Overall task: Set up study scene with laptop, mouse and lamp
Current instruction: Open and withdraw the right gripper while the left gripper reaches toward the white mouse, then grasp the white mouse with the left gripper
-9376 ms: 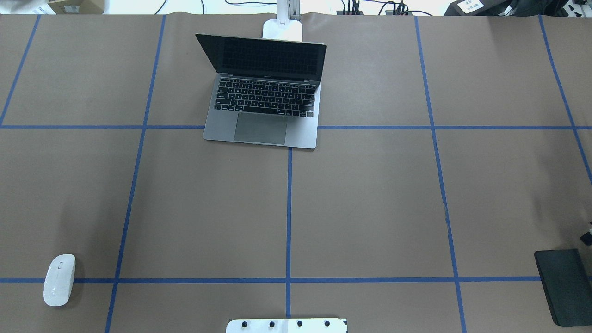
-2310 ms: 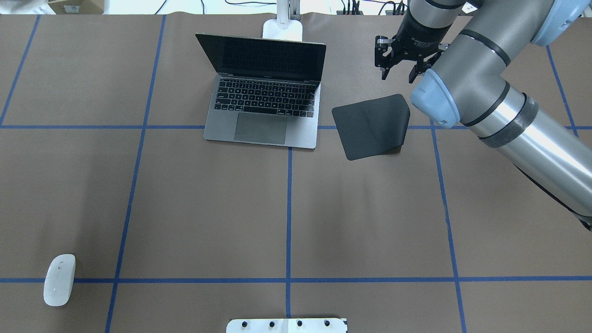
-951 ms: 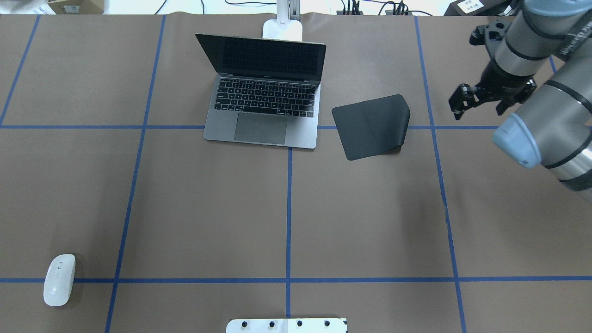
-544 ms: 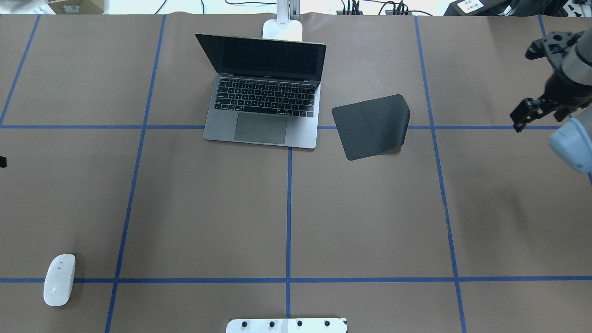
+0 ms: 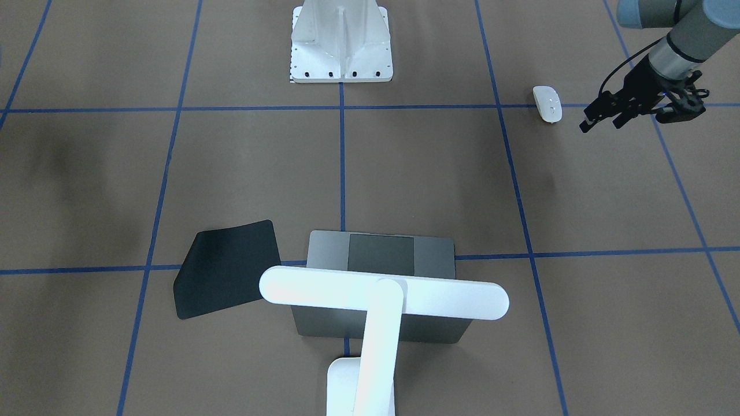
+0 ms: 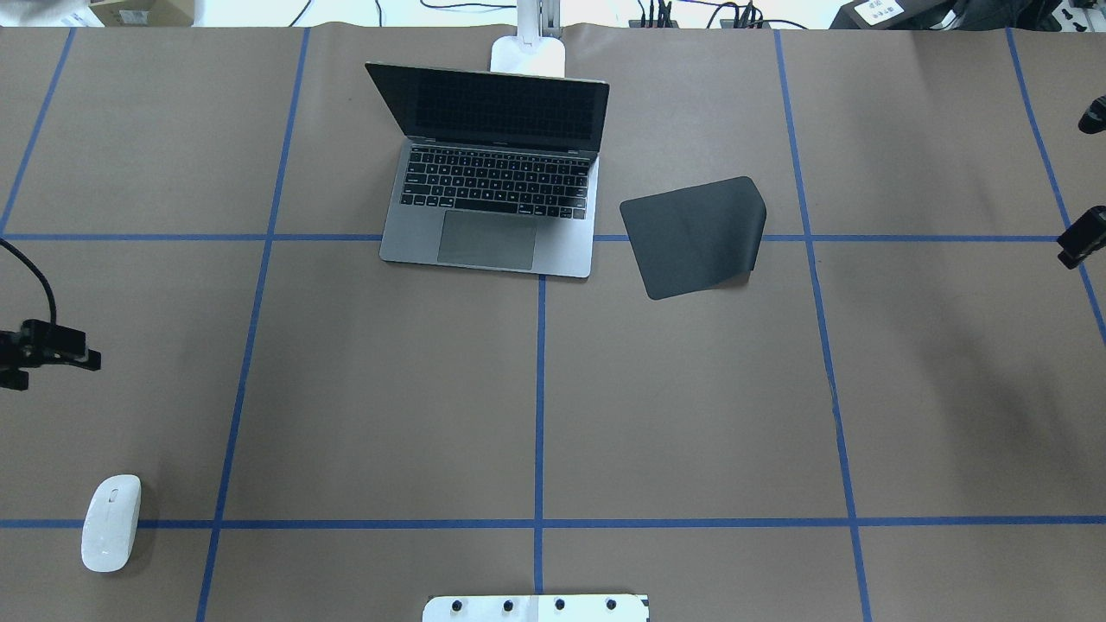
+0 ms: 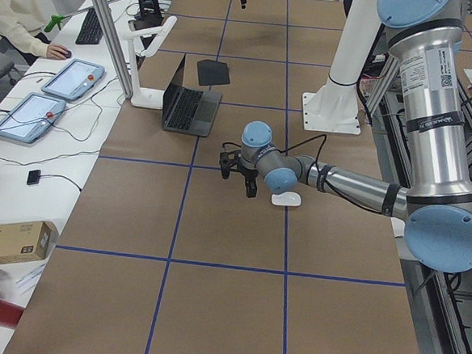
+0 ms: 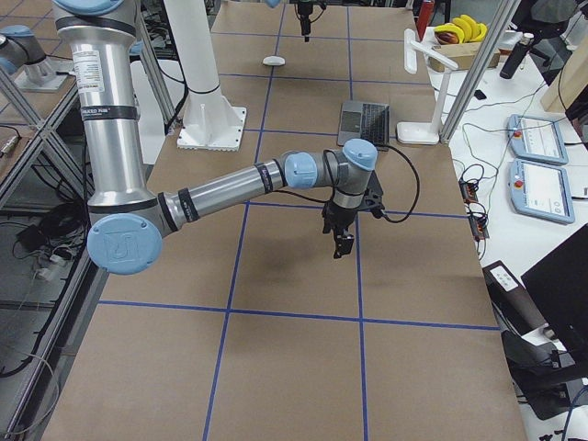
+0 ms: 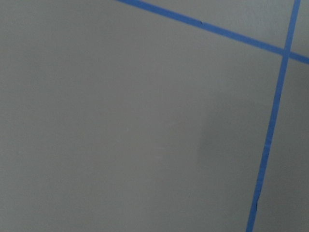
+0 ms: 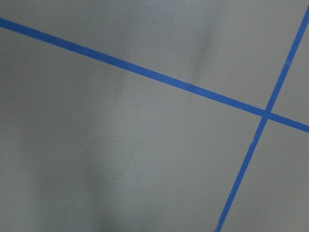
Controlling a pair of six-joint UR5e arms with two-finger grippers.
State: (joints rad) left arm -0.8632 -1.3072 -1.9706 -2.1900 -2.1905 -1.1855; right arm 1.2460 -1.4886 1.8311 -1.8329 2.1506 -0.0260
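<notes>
The left gripper grabs the white mouse by its long sides next, to set the mouse [image 5: 547,103] beside the laptop [image 5: 380,253] for the study scene.
The laptop [image 6: 494,186] stands open at the far middle of the table, its screen dark. Right behind it, the lamp [image 5: 383,296] holds its bar head over the laptop's lid. The mouse [image 6: 111,523] lies near the front left corner. My left gripper [image 5: 601,122] hovers open and empty above the table, a short way beyond the mouse [image 5: 547,103] toward the table's left end. Of my right gripper, only two dark bits show at the right edge. That gripper is open.
A thin black mat [image 6: 696,235] lies just right of the laptop, one corner curled up. The white bolted mount [image 5: 341,41] stands at the robot's edge. Blue tape lines grid the brown table [image 6: 691,406]. Tablets and cables lie on a side desk [image 7: 56,91].
The black mat went from the front right corner to beside the laptop. My right arm has since pulled back to the right edge. My left gripper has come in from the left edge.
</notes>
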